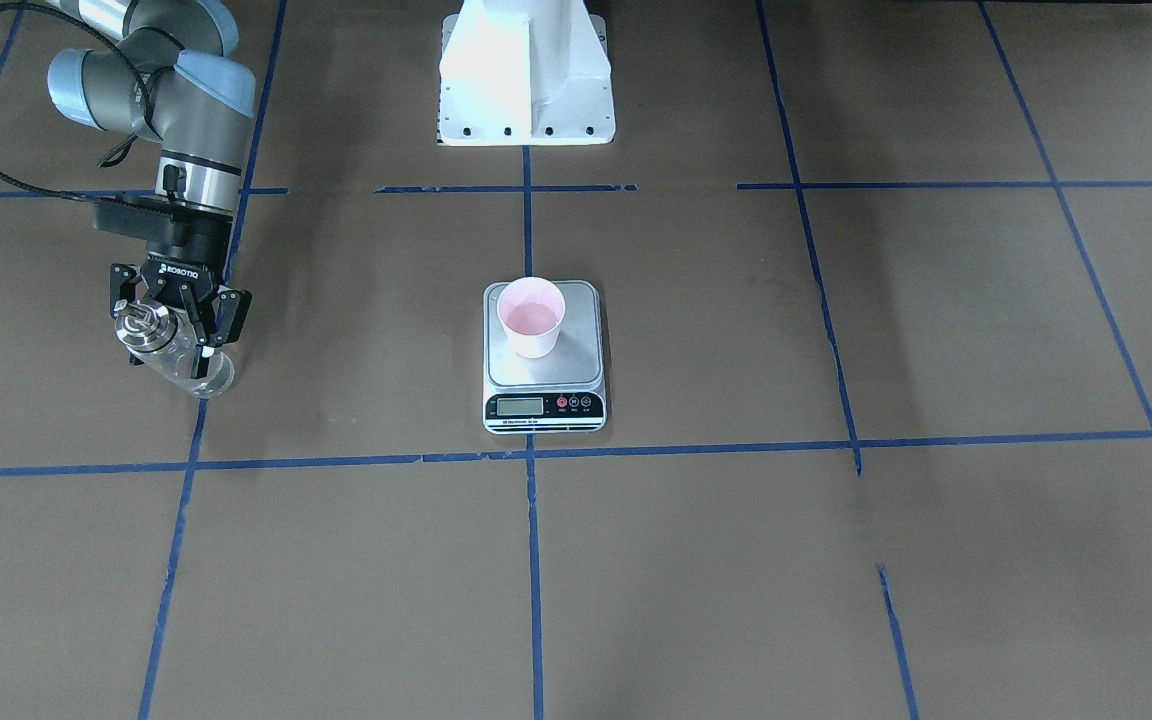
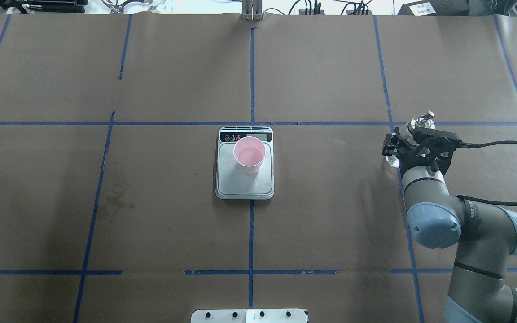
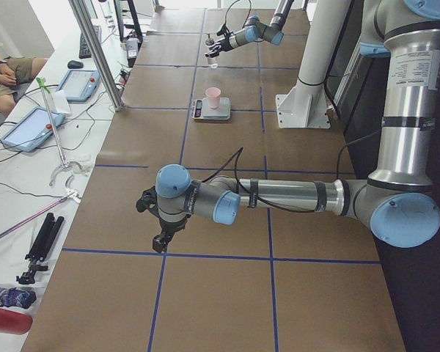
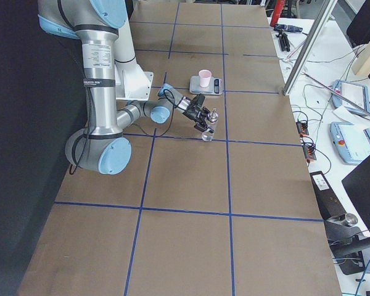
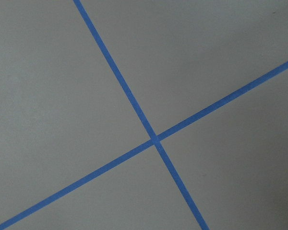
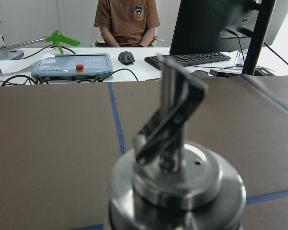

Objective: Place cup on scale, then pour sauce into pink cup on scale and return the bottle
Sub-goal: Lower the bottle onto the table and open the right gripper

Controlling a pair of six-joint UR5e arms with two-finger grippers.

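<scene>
My right gripper opens now, since the glass bottle stands upright, its base (image 1: 220,383) meeting the table at the blue tape (image 1: 205,406).
The pink cup (image 1: 531,317) stands upright on the silver-grey scale (image 1: 581,355) at the table's middle; both also show in the overhead view, the cup (image 2: 249,154) and the scale (image 2: 240,184). My right gripper (image 1: 176,322) is shut on the clear glass bottle (image 1: 186,365), just below its metal collar, far to the robot's right of the scale. The bottle's base is at or just above the table. The metal spout cap (image 6: 170,120) takes up the lower middle of the right wrist view. My left gripper (image 3: 161,240) hangs empty over bare table; I cannot tell whether it is open or shut.
The robot's white base (image 1: 526,75) stands behind the scale. Blue tape lines (image 5: 153,139) cross the brown table cover. A person, monitors and keyboards sit beyond the table's far edge (image 6: 127,21).
</scene>
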